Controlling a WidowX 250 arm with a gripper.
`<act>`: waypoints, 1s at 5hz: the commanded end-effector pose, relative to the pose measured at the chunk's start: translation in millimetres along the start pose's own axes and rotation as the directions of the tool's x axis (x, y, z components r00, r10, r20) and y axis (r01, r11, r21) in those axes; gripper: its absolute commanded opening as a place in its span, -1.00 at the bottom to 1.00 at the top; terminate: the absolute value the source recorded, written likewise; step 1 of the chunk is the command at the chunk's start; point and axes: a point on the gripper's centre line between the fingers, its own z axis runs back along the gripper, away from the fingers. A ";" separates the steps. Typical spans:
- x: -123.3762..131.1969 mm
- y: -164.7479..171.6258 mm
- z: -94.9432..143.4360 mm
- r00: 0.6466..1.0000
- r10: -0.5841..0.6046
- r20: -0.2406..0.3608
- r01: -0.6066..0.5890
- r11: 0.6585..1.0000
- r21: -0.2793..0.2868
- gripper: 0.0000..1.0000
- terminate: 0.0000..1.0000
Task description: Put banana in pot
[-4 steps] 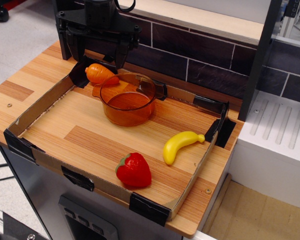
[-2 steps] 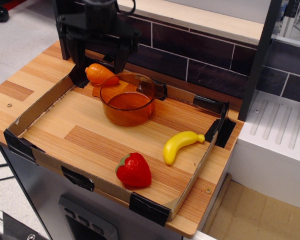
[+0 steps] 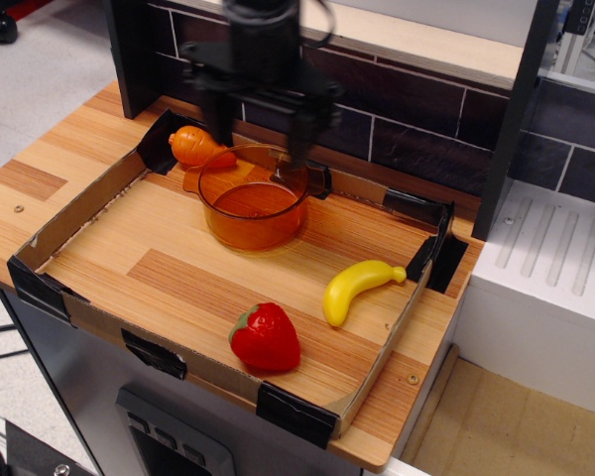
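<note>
The gripper grabs the banana by its curved middle (image 3: 352, 285) next, to put it in the amber pot (image 3: 254, 198).
The yellow banana (image 3: 357, 288) lies flat on the wooden floor of the cardboard tray (image 3: 79, 208), near its right wall. The translucent amber pot (image 3: 254, 198) stands upright and empty toward the tray's back. My black gripper (image 3: 258, 139) hangs above the pot's back rim, blurred by motion. Its two fingers (image 3: 299, 134) point down, spread apart, with nothing between them. The banana is well to the right and in front of the gripper.
An orange toy carrot (image 3: 196, 147) lies in the tray's back left corner, touching the pot's handle side. A red strawberry (image 3: 266, 337) sits near the tray's front wall. A dark tiled wall runs behind. A white unit (image 3: 545, 288) stands to the right.
The gripper has moved right, from above the carrot at the back left corner to above the pot's back rim. The banana, pot, carrot and strawberry have not moved.
</note>
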 end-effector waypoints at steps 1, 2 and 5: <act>-0.2 -42.5 14.1 0.987 -0.161 -0.005 0.159 0.981 -0.113 1.00 -1.00; -9.0 -63.8 5.8 0.959 -0.276 -0.059 0.264 0.952 -0.153 1.00 -1.00; -26.8 -80.4 -28.8 0.892 -0.442 -0.092 0.424 0.890 -0.170 1.00 -1.00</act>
